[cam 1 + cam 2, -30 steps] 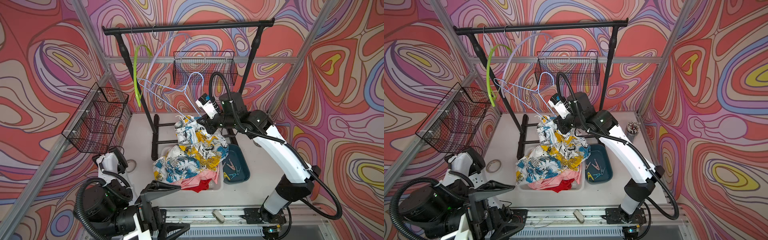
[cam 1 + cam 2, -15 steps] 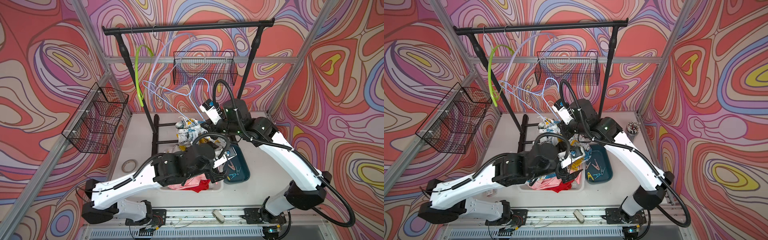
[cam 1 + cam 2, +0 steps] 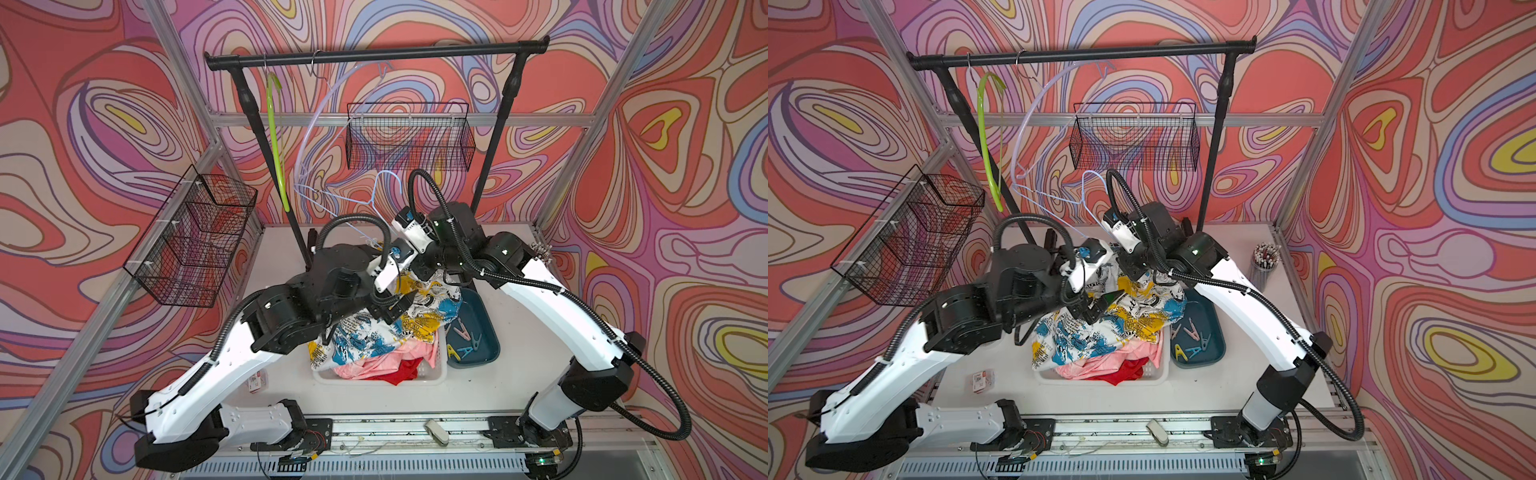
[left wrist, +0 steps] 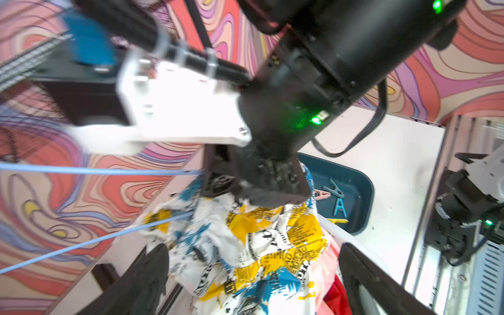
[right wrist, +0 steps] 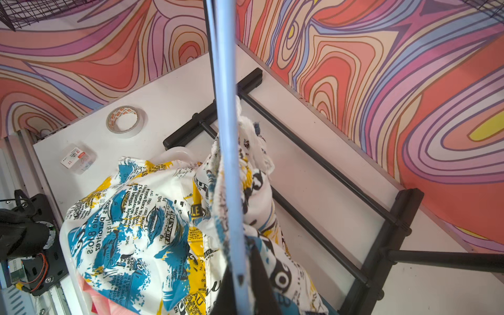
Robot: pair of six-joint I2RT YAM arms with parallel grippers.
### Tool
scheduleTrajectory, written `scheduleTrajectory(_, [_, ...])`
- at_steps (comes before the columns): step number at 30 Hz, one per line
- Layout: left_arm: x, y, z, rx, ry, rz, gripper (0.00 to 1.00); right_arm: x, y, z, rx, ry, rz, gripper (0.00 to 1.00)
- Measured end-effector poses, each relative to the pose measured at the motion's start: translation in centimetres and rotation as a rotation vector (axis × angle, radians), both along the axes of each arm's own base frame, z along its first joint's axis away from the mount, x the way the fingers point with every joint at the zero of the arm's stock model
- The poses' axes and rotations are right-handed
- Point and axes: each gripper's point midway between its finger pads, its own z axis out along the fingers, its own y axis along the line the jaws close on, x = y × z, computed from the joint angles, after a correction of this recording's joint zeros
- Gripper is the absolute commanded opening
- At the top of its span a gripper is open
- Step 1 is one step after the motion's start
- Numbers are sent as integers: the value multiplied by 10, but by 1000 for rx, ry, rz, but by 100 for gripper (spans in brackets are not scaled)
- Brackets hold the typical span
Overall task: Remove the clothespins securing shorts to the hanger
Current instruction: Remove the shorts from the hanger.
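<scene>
The left gripper grabs the light blue hanger (image 3: 376,195) beside its hook next, clear of the bunched shorts, so that my right gripper gets to take them off.
White shorts (image 3: 419,320) (image 3: 1133,311) with blue-yellow newspaper print hang bunched from a light blue hanger (image 3: 376,195) (image 5: 226,136), trailing into the white basket (image 3: 374,380). My right gripper (image 3: 430,270) (image 5: 240,275) is shut on the hanger's bar, cloth against its fingers. My left gripper (image 3: 397,307) (image 4: 253,275) stands open just over the print shorts (image 4: 245,245), close above the right gripper. Pink shorts (image 3: 365,365) and red shorts (image 3: 405,372) lie in the basket. Loose clothespins (image 3: 467,340) (image 3: 1192,336) lie in the teal tray (image 3: 486,328). I cannot make out a clothespin on the hanger.
A black clothes rack (image 3: 374,52) stands behind, carrying a green hanger (image 3: 276,141) and a pale lilac hanger (image 3: 316,137). Wire baskets hang at the back (image 3: 409,137) and left (image 3: 195,241). A tape roll (image 5: 125,121), a small packet (image 3: 257,380) and a pen cup (image 3: 1264,257) sit on the table.
My left arm has swung from its folded place at the front left out over the basket to the print shorts. The right gripper, still holding the hanger, shifted slightly; the shorts hang more bunched.
</scene>
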Motion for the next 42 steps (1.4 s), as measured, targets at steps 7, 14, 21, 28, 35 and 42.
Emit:
scheduleTrajectory(7, [11, 75, 48, 47, -193, 195, 100, -24, -12, 10, -9, 12, 58, 0])
scheduleTrajectory(14, [35, 93, 75, 188, -283, 284, 100, -58, -26, 15, -24, 64, 141, 0])
scheduleTrajectory(21, [57, 73, 63, 341, -258, 219, 100, -81, -32, 28, -20, 89, 210, 0])
scheduleTrajectory(28, [64, 67, 51, 425, -238, 168, 97, -107, -30, 41, -24, 95, 291, 0])
scheduleTrajectory(35, [62, 64, 44, 464, -235, 119, 82, -110, -10, 7, -141, 167, 321, 0])
scheduleTrajectory(42, [41, 75, 30, 469, -220, 70, 51, -112, -5, 31, -118, 97, 357, 0])
